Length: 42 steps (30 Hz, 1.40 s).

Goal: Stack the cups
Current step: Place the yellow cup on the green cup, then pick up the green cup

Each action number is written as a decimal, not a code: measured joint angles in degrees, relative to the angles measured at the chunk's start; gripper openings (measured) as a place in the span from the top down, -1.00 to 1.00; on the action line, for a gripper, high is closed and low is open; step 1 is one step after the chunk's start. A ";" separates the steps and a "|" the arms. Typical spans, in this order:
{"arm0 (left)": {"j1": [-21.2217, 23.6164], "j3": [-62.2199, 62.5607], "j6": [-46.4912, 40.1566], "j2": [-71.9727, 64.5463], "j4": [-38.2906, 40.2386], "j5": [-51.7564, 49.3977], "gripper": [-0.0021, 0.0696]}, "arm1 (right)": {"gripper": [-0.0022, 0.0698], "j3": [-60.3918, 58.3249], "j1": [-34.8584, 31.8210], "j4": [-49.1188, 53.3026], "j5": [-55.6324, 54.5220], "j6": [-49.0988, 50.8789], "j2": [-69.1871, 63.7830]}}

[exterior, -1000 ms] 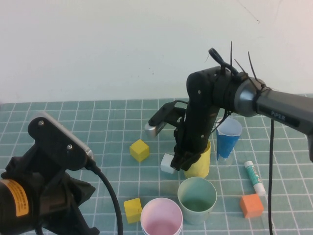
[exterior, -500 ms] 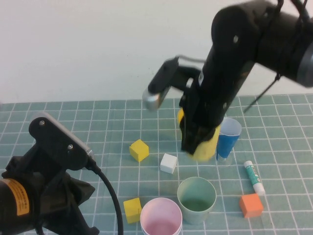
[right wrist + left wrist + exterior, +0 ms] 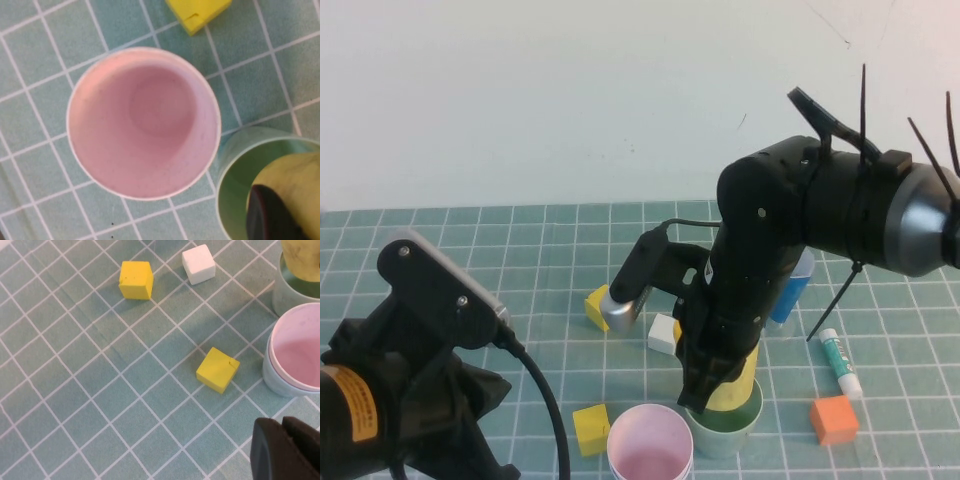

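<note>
The robot's right gripper needs to open, because the lower end of the yellow cup is inside the pale green cup's rim.
My right gripper [image 3: 706,386] is shut on the wall of the yellow cup [image 3: 740,382], and the cup's base sits inside the mouth of the pale green cup [image 3: 725,434]. In the right wrist view one dark finger [image 3: 267,212] presses the yellow cup [image 3: 295,182] within the green cup's rim [image 3: 231,190]. The pink cup [image 3: 650,448] stands just left of the green one, upright and empty. Behind my right arm the light blue cup [image 3: 791,296] is partly hidden. My left gripper [image 3: 281,421] hangs shut and empty at the front left, near the pink cup [image 3: 300,347].
Small cubes lie about: a yellow one [image 3: 591,428] left of the pink cup, another yellow one [image 3: 597,303] farther back, a white one [image 3: 663,333] and an orange one [image 3: 834,419] at the front right. A green-and-white tube [image 3: 840,362] lies right of the cups.
My right arm has lifted the yellow cup off the table, carried it toward the front and lowered it into the green cup. My left arm has not moved.
</note>
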State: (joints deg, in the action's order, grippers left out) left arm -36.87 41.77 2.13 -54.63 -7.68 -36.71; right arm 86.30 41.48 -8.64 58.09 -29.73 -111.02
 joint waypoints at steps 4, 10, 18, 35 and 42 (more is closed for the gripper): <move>0.00 0.00 0.00 0.00 -0.23 -0.11 0.94 | 0.77 0.00 0.00 -0.08 -0.21 1.49 0.00; 0.00 0.00 0.08 0.00 -0.37 -0.11 0.94 | 0.65 0.00 0.00 -0.93 1.28 1.76 0.00; 0.00 0.00 0.08 0.00 -0.37 -0.11 0.94 | 0.47 0.00 0.00 -0.93 3.20 1.85 0.89; 0.00 0.00 0.87 0.00 -0.41 -0.97 0.94 | -0.21 -3.29 -5.60 9.77 -0.05 15.20 4.46; 0.00 0.00 1.20 0.00 -1.11 -0.97 0.94 | -0.32 -3.35 -9.15 3.74 -3.31 12.11 -0.41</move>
State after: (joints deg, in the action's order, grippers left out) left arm -36.87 41.77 3.33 -54.63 -8.79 -37.68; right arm 82.95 32.34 -4.90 54.78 -17.62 -111.44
